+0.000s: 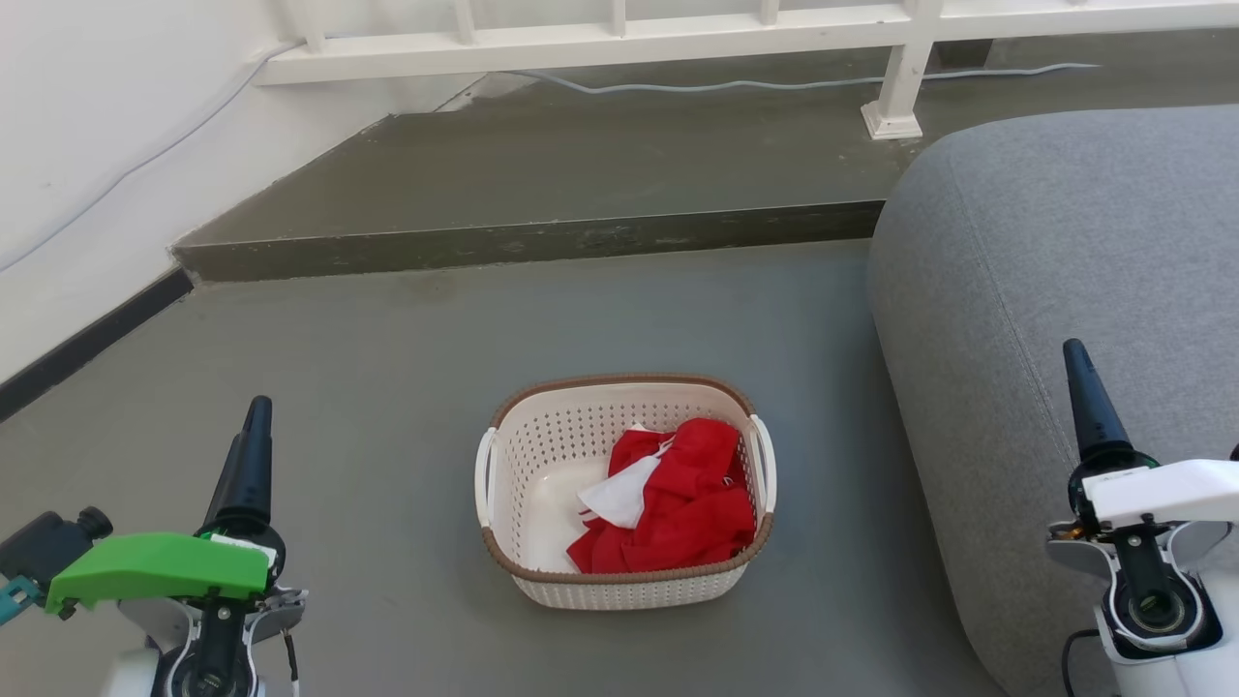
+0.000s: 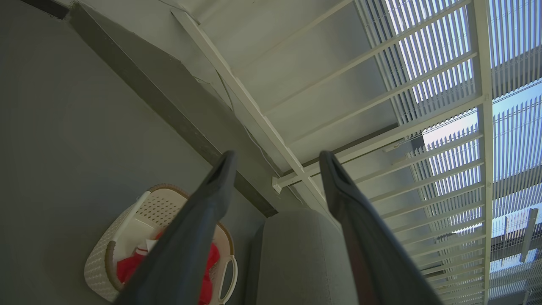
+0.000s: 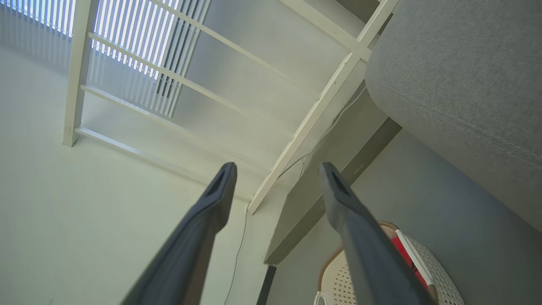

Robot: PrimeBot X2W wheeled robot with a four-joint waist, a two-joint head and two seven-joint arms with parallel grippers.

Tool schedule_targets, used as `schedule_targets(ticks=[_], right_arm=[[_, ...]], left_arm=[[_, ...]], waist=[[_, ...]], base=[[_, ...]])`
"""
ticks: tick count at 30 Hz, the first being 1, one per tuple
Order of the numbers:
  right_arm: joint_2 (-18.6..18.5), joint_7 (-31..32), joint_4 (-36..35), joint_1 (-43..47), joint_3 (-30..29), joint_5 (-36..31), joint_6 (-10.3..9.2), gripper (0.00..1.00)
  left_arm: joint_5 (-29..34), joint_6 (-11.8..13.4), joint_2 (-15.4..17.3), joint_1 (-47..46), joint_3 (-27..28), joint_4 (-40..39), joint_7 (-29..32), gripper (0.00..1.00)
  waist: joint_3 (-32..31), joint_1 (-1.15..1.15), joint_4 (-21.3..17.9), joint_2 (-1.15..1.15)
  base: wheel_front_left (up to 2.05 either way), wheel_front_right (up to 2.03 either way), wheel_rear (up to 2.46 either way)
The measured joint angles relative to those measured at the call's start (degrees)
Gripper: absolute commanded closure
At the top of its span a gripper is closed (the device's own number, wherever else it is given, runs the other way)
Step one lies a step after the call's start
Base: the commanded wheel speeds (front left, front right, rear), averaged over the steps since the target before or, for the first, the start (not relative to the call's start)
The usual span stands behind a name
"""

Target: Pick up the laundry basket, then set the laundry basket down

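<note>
The laundry basket should stay level, so my left gripper next needs to pick it up by its white side handle. Loose red and white cloth is in the basket.
The laundry basket stands on the grey floor in the middle of the head view, cream-white with perforated walls, a brown woven-look rim and two white side handles. Red and white cloth lies in its right half. My left gripper is at the lower left, well away from the basket, fingers pointing up. My right gripper is at the lower right, in front of the sofa. In the left wrist view the left gripper is open to the side of the basket. The right gripper is open too, the basket low beside it.
A grey sofa fills the right side, close to the basket's right handle. A raised dark step runs across behind the basket, with a white railing and a cable beyond. A white wall closes the left.
</note>
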Motion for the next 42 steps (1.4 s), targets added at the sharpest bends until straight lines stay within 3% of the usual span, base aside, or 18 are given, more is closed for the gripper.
schedule_targets(ticks=[6,27,42], right_arm=[[-0.47,-1.24,-0.55,-0.01,1.87,-5.75,-1.10,0.00],[-3.23,-5.36,0.88,0.07,9.39,-26.03,-4.61,0.00],[-3.61,-8.29,3.03,0.12,13.33,-37.50,-6.49,0.00]], left_arm=[[5.80,0.29,0.88,-0.14,-1.76,-0.37,-1.24,0.00],[28.37,5.00,3.15,-0.15,-8.89,-1.47,-5.47,0.00],[39.77,8.09,3.20,-0.08,-11.44,-1.15,-8.64,0.00]], waist=[[-0.14,0.00,-0.08,0.00],[-0.36,0.00,-0.51,0.00],[-0.27,0.00,-0.92,0.00]], base=[[0.00,0.00,0.00],[0.00,0.00,0.00],[0.00,0.00,0.00]])
